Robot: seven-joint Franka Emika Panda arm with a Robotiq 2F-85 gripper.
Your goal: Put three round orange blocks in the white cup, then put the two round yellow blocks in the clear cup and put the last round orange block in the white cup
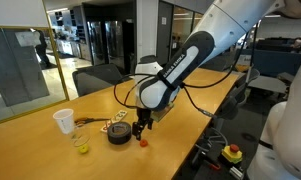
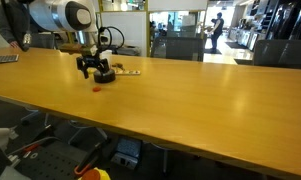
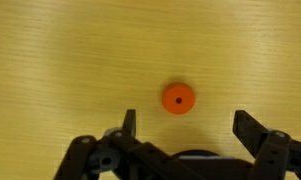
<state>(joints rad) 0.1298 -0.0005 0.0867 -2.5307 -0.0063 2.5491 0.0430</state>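
My gripper's fingers are still above the orange block (image 1: pixel 143 143) on the tabletop, so it is too early to close; the gripper lowers first, then closes on the block.
One round orange block (image 3: pixel 177 98) with a small dark centre hole lies flat on the wooden table. In the wrist view it sits just ahead of my gripper (image 3: pixel 188 124), whose jaws stand wide open and empty to either side of it. Both exterior views show the gripper (image 1: pixel 141 128) (image 2: pixel 93 70) hanging just above this orange block (image 1: pixel 145 142) (image 2: pixel 98 89). In an exterior view the white cup (image 1: pixel 63 121) stands upright further along the table. The small clear cup (image 1: pixel 79 138) is next to it, with something yellow (image 1: pixel 83 148) at its base.
A large black disc (image 1: pixel 118 133) (image 2: pixel 106 77) lies right beside the gripper. A thin strip with small pieces (image 1: pixel 112 120) (image 2: pixel 127 72) lies behind it. The long wooden table (image 2: pixel 190 100) ends in a front edge near the orange block in an exterior view. Chairs stand behind the table.
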